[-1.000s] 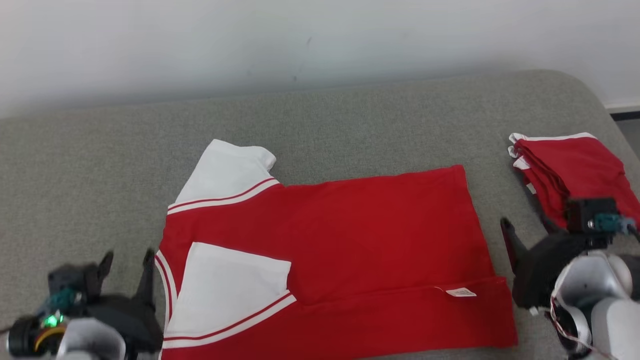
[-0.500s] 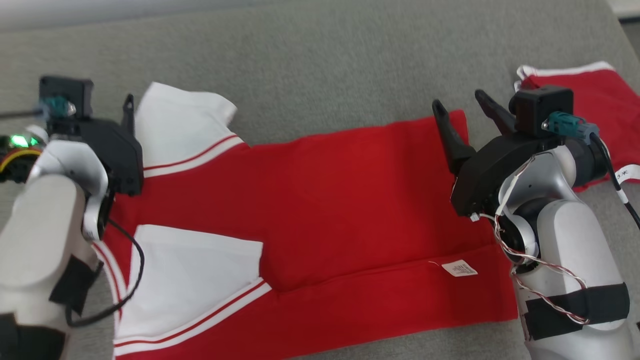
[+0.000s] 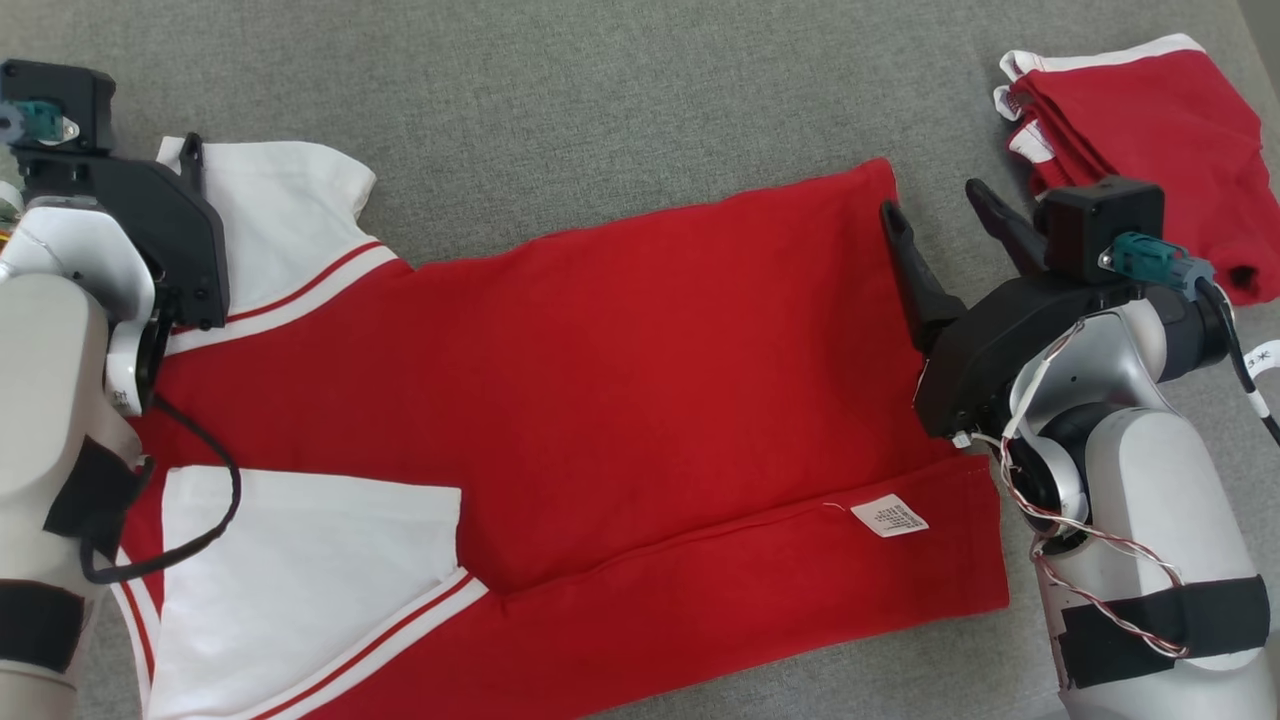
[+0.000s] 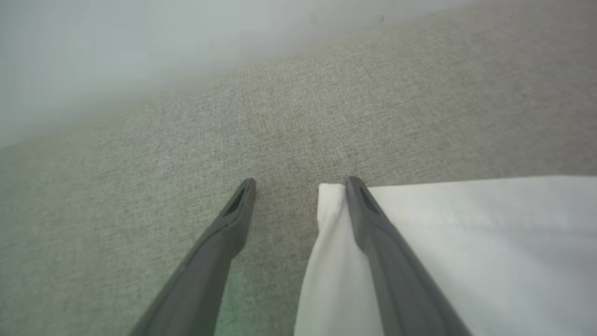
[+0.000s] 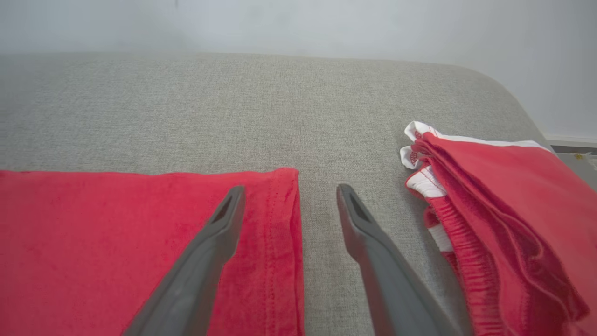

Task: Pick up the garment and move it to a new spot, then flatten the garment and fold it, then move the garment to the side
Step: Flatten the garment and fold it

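Observation:
I next need to pinch the shirt with my left gripper by the sleeve's hem corner [image 3: 175, 149], where its edge is free, as the white sleeve [image 3: 278, 210] lies flat on the cushion.
A red shirt [image 3: 620, 340] with white sleeves lies spread on the grey cushion [image 3: 600, 90], its near edge folded over with a white label [image 3: 888, 515] showing. My left gripper [image 3: 165, 152] is open at the far left, straddling the corner of the far white sleeve [image 4: 466, 242]: one finger [image 4: 368, 219] is over the cloth, the other on bare cushion. My right gripper [image 3: 935, 205] is open at the far right corner of the hem [image 5: 284, 224], one finger over the red cloth and one beside it. Neither holds anything.
A folded pile of red and white garments [image 3: 1140, 100] lies on the cushion just right of my right gripper, also in the right wrist view [image 5: 494, 210]. A pale wall [image 5: 298, 23] rises behind the cushion, whose right end is rounded.
The head camera has tilted down and closer. Both arms reached forward from the shirt's near side to its far corners; both grippers stay open.

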Robot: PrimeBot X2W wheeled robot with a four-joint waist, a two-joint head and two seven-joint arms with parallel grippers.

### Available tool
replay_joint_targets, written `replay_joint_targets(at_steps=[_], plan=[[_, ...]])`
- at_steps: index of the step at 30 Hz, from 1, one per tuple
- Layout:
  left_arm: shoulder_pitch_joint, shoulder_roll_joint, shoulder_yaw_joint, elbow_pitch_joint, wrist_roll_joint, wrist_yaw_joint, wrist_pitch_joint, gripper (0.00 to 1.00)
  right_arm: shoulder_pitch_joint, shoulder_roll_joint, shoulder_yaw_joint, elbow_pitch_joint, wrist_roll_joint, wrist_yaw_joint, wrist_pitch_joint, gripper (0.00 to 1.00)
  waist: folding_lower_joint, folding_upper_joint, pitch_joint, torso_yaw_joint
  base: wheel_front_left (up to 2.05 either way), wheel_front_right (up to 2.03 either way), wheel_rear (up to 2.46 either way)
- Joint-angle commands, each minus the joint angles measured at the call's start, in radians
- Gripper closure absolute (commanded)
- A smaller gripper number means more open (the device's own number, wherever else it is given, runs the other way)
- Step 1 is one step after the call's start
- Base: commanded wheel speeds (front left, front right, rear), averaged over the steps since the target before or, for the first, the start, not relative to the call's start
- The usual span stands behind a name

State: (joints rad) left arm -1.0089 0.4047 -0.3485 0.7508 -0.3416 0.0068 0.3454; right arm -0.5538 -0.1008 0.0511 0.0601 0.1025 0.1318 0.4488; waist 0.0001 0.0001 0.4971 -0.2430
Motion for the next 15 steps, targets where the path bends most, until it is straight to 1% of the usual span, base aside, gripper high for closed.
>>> replay_joint_targets(at_steps=[1,2,5,6,7,8,11,13,14,15], plan=[[0.025,-0.003,-0.008,0.028,-0.005,-0.006,0.029,0.06,0.007,0.002,0.001,-0.004,-0.008,-0.002,0.002,0.0,-0.0001,-0.0001,-0.004,0.003,0.0,0.0,0.0],[0.026,-0.005,-0.01,0.03,-0.008,-0.003,0.044,0.19,0.01,0.001,0.002,-0.005,-0.008,-0.002,0.004,0.0,-0.0001,-0.0001,-0.006,0.004,0.0,0.0,0.0],[0.03,0.0,-0.009,0.031,-0.021,-0.003,0.085,0.37,0.014,0.0,0.005,-0.008,-0.006,-0.002,0.007,0.0,-0.0001,-0.0001,-0.009,0.005,0.0,0.0,0.0],[0.032,0.004,-0.012,0.031,-0.021,-0.005,0.1,0.4,0.014,0.0,0.006,-0.01,-0.005,-0.002,0.01,0.0,-0.0001,-0.0001,-0.008,0.004,0.0,0.0,0.0],[0.033,0.006,-0.012,0.029,-0.027,-0.009,0.111,0.45,0.014,0.0,0.007,-0.012,-0.005,-0.002,0.013,0.0,-0.0001,-0.0001,-0.007,0.004,0.0,0.0,0.0],[0.034,0.007,-0.009,0.026,-0.033,-0.01,0.117,0.46,0.013,0.0,0.009,-0.012,-0.005,-0.002,0.015,0.0,-0.0001,-0.0001,-0.005,0.003,0.0,0.0,0.0],[0.038,0.017,-0.005,0.017,-0.041,-0.006,0.126,0.53,0.008,-0.001,0.016,-0.015,-0.005,-0.002,0.019,0.0,-0.0001,-0.0001,0.0,-0.001,0.0,0.0,0.0],[0.038,0.023,-0.008,0.005,-0.041,-0.013,0.127,0.61,0.001,-0.001,0.02,-0.014,-0.006,-0.002,0.02,0.0,-0.0001,-0.0001,0.005,-0.005,0.0,0.0,0.0],[0.038,0.024,-0.01,-0.003,-0.044,-0.018,0.125,0.87,-0.004,-0.002,0.021,-0.013,-0.01,-0.002,0.022,0.0,-0.0001,-0.0001,0.007,-0.006,0.0,0.0,0.0],[0.039,0.025,-0.011,-0.009,-0.051,-0.028,0.129,1.0,-0.009,-0.005,0.019,-0.01,-0.017,-0.002,0.026,0.0,-0.0001,-0.0001,0.01,-0.006,0.0,0.0,0.0]])
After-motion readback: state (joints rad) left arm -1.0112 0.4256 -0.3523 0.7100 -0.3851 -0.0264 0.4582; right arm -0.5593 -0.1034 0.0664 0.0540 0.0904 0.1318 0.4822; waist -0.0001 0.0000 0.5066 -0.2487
